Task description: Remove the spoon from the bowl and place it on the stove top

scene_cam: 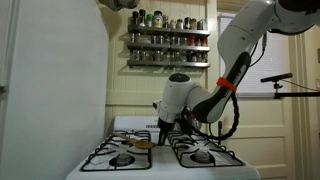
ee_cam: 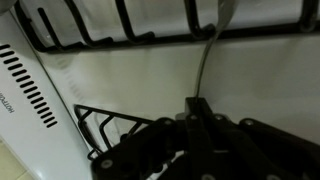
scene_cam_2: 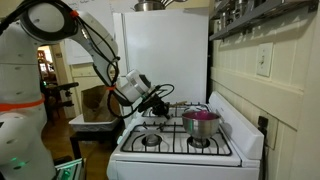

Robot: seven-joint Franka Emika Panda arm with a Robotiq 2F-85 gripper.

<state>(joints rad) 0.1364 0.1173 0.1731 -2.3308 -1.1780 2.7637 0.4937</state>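
The spoon's head reaches the black grate, and my fingers are near the white stove top (scene_cam: 163,154) (ee_cam: 120,75). The spoon would settle there if I opened now, so my gripper will open.
In the wrist view my gripper (ee_cam: 198,104) is shut on the thin dark handle of the spoon (ee_cam: 208,55), which runs away from the fingertips over the white stove top (ee_cam: 120,80) between the black grates. In both exterior views the gripper (scene_cam: 165,127) (scene_cam_2: 160,101) hangs low over the stove top (scene_cam: 160,162) (scene_cam_2: 176,150). The spoon itself can be made out there. The silvery, pink-tinted bowl (scene_cam_2: 200,122) stands on a rear burner, apart from the gripper.
A wooden spoon (scene_cam: 143,143) lies on the grate just beside the gripper. A white fridge (scene_cam: 50,90) (scene_cam_2: 165,45) stands against the stove's side. A spice rack (scene_cam: 168,45) hangs on the wall above the back panel.
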